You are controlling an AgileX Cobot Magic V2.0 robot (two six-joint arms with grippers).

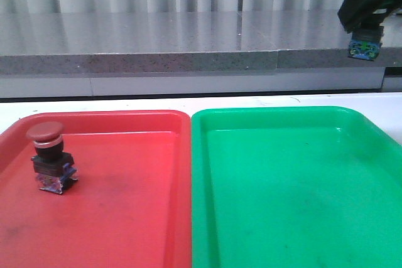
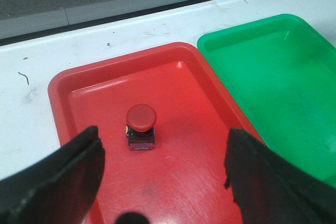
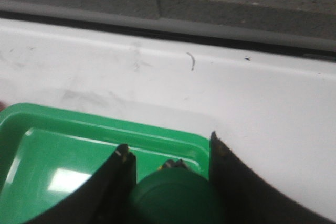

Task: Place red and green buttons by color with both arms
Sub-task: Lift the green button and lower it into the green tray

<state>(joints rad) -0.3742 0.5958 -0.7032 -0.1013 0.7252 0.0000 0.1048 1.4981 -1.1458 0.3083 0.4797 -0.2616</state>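
Observation:
The green button's base hangs high above the green tray (image 1: 295,186) in the front view, so my right gripper now keeps hold of the button until it is lower.
The red button (image 1: 49,158) (image 2: 141,126) stands upright in the left part of the red tray (image 1: 138,218) (image 2: 173,66). My left gripper (image 2: 163,182) hovers open above that tray, its fingers (image 2: 58,177) wide apart and clear of the button. High at the back right, my right gripper (image 1: 364,20) (image 3: 169,153) is shut on the green button (image 3: 176,198), whose bluish base (image 1: 364,48) shows below the claw. It hangs in the air over the far right corner of the green tray (image 1: 295,186) (image 3: 79,129) (image 2: 283,72).
The two trays lie side by side on a white table (image 1: 251,100) (image 3: 236,87). A grey stone ledge (image 1: 157,61) runs along the back, with a pale curtain behind it.

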